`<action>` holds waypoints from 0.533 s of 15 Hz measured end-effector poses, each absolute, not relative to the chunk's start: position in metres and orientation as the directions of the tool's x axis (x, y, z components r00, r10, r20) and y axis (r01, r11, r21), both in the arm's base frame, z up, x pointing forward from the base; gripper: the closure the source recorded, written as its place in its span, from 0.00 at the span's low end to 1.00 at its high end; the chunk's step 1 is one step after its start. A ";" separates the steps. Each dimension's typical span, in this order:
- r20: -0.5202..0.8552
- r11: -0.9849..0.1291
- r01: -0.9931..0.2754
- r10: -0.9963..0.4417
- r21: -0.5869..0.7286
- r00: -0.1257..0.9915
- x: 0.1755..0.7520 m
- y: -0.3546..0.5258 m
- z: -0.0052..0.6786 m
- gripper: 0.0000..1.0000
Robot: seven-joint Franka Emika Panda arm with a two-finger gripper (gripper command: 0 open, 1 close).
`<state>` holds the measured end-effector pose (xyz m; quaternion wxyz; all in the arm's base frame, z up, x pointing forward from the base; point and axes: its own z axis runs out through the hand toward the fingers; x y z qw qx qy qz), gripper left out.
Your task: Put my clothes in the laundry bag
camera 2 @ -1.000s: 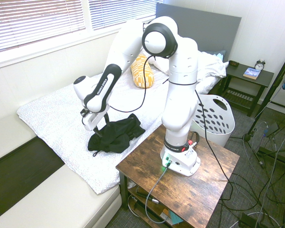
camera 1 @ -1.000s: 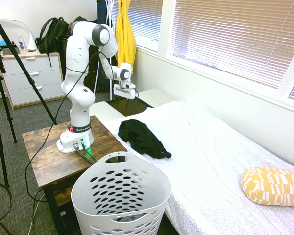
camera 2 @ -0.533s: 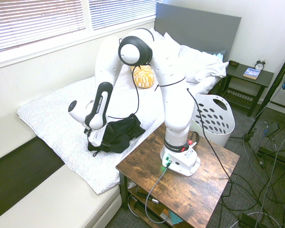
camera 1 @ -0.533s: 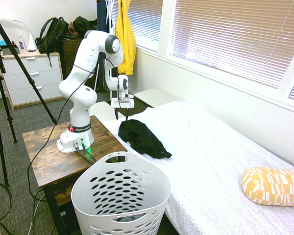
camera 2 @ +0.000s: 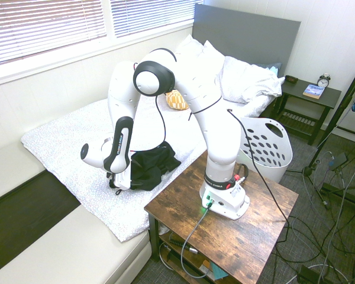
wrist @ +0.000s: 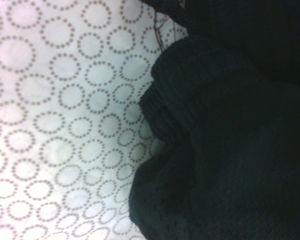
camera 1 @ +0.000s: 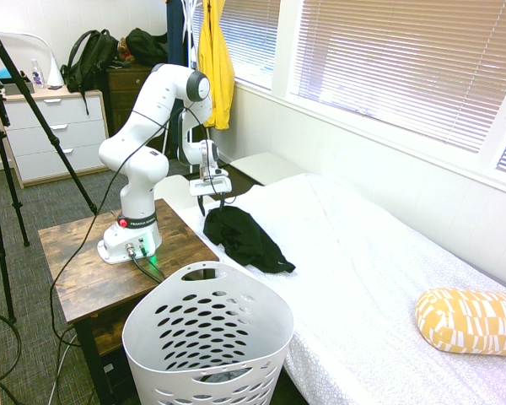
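My gripper grabs the black garment by its gathered waistband [camera 1: 217, 211], bunched up at the garment's edge, next, to put the garment in the laundry bag.
The clothes, one crumpled black garment [camera 1: 243, 237], lie on the white bedspread near the bed's foot end, also seen in the second exterior view [camera 2: 151, 165]. My gripper [camera 1: 212, 203] points down at the garment's end nearest the arm, open, with its fingertips at the fabric's edge [camera 2: 119, 186]. Black fabric [wrist: 230, 140] fills half of the wrist view, beside the circle-patterned bedspread [wrist: 65, 110]. The laundry bag, a white holed basket [camera 1: 207, 337], stands on the floor between the bed and the wooden side table [camera 1: 72, 270]; in the second exterior view the basket [camera 2: 266, 145] is behind the arm.
A yellow patterned pillow [camera 1: 468, 319] lies further up the bed, with white pillows [camera 2: 242, 77] at the headboard. A yellow garment [camera 1: 215, 59] hangs by the window, and a black backpack [camera 1: 88, 59] sits on the dresser [camera 1: 55, 135]. A low white bench [camera 2: 59, 248] runs past the bed's foot.
The arm has folded down and brought the gripper from above the bed's foot to the garment's near end. The jaws stayed open. The garment has not moved.
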<state>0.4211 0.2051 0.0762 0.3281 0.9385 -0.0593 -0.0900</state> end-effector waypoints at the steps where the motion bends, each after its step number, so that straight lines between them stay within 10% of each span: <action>1: -0.128 -0.769 -0.044 -0.162 0.637 0.979 0.425 0.200 0.070 0.00; 7: -0.099 -0.743 -0.023 -0.120 0.669 0.988 0.436 0.183 0.041 0.00; 8: -0.093 -0.733 -0.027 -0.123 0.680 0.988 0.436 0.176 0.035 1.00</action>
